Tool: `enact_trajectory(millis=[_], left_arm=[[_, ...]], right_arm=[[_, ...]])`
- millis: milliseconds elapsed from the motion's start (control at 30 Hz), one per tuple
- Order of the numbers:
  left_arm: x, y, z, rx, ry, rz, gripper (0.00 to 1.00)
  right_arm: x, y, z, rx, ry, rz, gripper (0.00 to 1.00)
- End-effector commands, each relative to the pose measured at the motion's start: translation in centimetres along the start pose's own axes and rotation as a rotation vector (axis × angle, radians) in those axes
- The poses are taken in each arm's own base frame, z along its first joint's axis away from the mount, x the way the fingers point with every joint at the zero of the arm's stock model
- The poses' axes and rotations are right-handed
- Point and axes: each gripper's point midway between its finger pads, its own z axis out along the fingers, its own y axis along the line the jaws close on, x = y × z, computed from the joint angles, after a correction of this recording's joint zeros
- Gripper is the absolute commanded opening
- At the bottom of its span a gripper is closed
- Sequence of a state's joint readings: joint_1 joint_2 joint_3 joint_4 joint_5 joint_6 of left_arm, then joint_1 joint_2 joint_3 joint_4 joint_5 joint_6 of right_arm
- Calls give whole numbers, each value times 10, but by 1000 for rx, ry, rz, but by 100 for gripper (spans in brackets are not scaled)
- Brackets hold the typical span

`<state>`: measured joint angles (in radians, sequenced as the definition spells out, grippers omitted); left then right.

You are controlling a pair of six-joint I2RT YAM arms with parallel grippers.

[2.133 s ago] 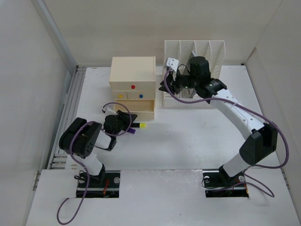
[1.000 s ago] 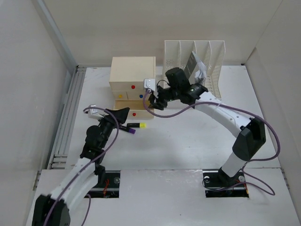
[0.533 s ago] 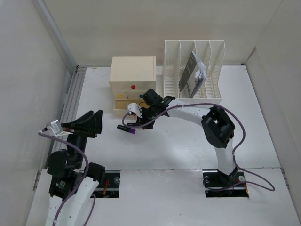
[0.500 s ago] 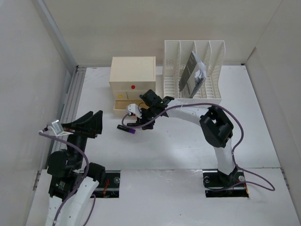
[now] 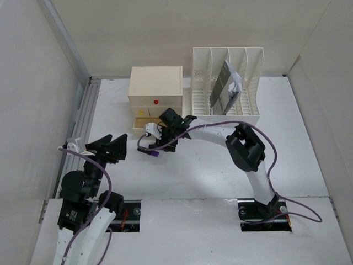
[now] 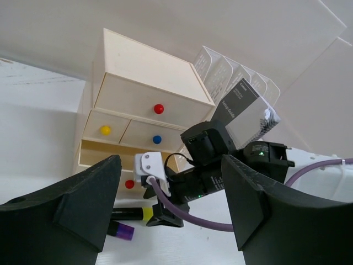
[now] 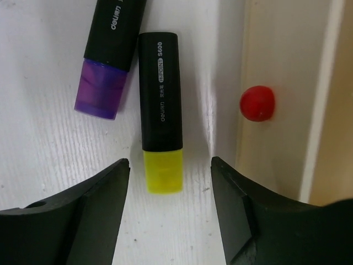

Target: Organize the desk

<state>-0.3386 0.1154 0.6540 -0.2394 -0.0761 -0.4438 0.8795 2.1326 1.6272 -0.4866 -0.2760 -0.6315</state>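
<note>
The black highlighter's yellow cap will be grabbed by my right gripper next, so its black body stays free to go into the open drawer.
On the white desk (image 5: 209, 165), a black highlighter with a yellow cap (image 7: 160, 110) and one with a purple cap (image 7: 109, 61) lie side by side. Both are in front of the cream drawer box (image 5: 155, 91). My right gripper (image 7: 169, 168) hangs open just above the yellow cap, one finger on each side and neither touching it. From above, the right gripper (image 5: 159, 146) hides the yellow one, and only the purple cap (image 5: 154, 155) shows. My left gripper (image 5: 112, 146) stands open and empty at the near left, pointing toward the box.
The box's bottom drawer (image 6: 105, 157) with the red knob (image 7: 257, 104) is pulled out a little, close to the right finger. A white slotted file rack (image 5: 227, 83) at the back holds a dark booklet (image 5: 225, 85). A wall and metal rail (image 5: 83, 127) run along the left edge.
My right arm came down from the file rack to the highlighters and opened its jaws wider. My left arm drew back from the highlighters to the near left.
</note>
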Motion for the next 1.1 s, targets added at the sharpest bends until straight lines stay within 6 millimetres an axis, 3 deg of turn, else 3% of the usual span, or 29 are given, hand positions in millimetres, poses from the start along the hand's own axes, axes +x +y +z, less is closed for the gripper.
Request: enact_trajectory(millis=[0, 200, 367, 400, 467, 533, 667, 700, 800, 867, 1067], left_arm=[[-3, -5, 0, 32, -8, 24, 71], [-9, -6, -5, 38, -38, 20, 72], [-9, -6, -5, 38, -38, 20, 73], [-9, -6, -5, 38, -38, 20, 73], [-9, -6, -5, 38, -38, 20, 73], [-9, -6, -5, 38, -38, 20, 73], [-9, -6, -5, 38, -38, 20, 73], [-7, -6, -3, 33, -29, 21, 73], [-7, -6, -3, 33, -29, 21, 73], [-7, -6, -3, 33, -29, 12, 73], [-7, -6, -3, 33, -29, 12, 73]], right_arm=[[-8, -9, 11, 40, 0, 8, 66], [1, -5, 18, 20, 30, 17, 65], [-4, 3, 14, -26, 8, 6, 16], [0, 8, 13, -49, 20, 13, 11], [-21, 6, -5, -46, -33, -9, 4], [-42, 14, -18, -57, -75, -36, 4], [-86, 13, -63, -3, -179, -90, 2], [-100, 8, -81, 33, -214, -104, 2], [-117, -6, -109, 130, -260, -102, 2], [-119, -22, -119, 224, -260, -91, 2], [-95, -73, -128, 537, -161, 4, 1]])
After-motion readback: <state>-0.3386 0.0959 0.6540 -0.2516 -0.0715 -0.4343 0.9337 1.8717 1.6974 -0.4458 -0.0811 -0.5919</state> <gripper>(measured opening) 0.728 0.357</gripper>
